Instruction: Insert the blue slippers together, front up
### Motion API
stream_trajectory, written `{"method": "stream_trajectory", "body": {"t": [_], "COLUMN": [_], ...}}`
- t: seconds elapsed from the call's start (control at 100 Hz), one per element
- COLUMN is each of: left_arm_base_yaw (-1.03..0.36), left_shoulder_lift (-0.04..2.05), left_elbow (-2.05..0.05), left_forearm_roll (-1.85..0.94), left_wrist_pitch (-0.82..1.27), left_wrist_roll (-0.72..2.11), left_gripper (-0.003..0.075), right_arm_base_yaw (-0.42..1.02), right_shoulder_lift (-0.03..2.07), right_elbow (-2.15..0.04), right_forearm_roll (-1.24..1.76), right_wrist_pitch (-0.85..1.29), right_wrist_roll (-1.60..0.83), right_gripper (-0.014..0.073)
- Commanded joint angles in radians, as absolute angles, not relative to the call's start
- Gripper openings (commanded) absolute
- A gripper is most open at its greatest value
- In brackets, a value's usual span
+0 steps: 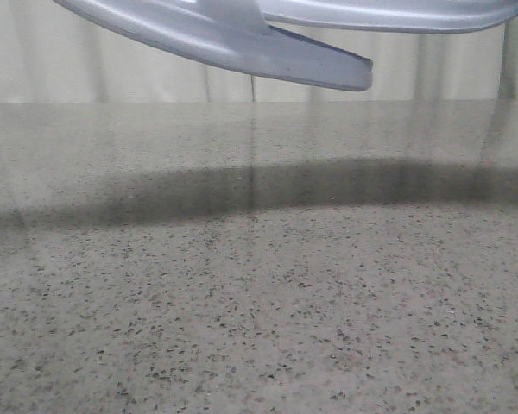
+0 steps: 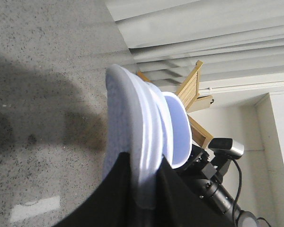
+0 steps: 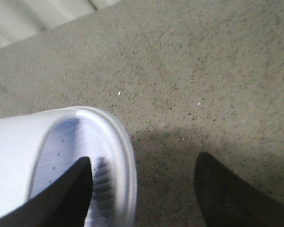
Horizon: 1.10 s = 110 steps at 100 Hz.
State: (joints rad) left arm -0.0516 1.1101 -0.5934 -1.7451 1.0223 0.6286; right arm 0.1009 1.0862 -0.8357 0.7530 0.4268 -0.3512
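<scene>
The pale sole hangs high above the speckled table, too early to let go. I will keep holding it with my left gripper and should lower it about 8 cm first, then let go.
The blue slippers are up in the air at the top of the front view: one pale sole (image 1: 242,43) slants down to the right, and a second slipper (image 1: 397,13) lies behind it. In the left wrist view the two slippers sit nested, the outer one (image 2: 128,109) against the inner one (image 2: 177,127). My left gripper (image 2: 146,163) is shut on the outer slipper's edge. My right gripper (image 3: 144,161) is open. One of its fingers (image 3: 71,189) lies over the ribbed footbed of a slipper (image 3: 61,142), while the other finger (image 3: 222,189) stands apart over the table.
A speckled grey table (image 1: 259,302) lies below, with a dark shadow band across it. A wooden rack (image 2: 191,90) and a black camera on its mount (image 2: 227,149) show behind the slippers in the left wrist view. Pale curtains hang at the back.
</scene>
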Motion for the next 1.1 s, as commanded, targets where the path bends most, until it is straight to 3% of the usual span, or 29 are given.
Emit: {"method": "stream_trajectory", "body": {"t": [0.0, 0.39, 1.09], "left_arm_base_yaw": [-0.062, -0.062, -0.114], "left_shoulder_lift": [1.096, 1.096, 1.280], "left_elbow": [-0.628, -0.628, -0.628], "left_forearm_roll": [-1.815, -1.732, -1.698], "left_wrist_pitch": [1.055, 1.016, 1.058], "left_wrist_roll": [0.618, 0.599, 0.606], "left_gripper": [0.0016, 0.0016, 0.0016], "right_arm_base_yaw": [0.067, 0.026, 0.026], "right_shoulder_lift": [1.027, 0.870, 0.861], "right_elbow": [-0.866, -0.866, -0.866], "right_forearm_roll": [0.753, 0.744, 0.744], "right_wrist_pitch": [0.362, 0.279, 0.275], "right_wrist_roll": [-0.367, -0.367, -0.367], "right_gripper": [0.0405, 0.0405, 0.0405]}}
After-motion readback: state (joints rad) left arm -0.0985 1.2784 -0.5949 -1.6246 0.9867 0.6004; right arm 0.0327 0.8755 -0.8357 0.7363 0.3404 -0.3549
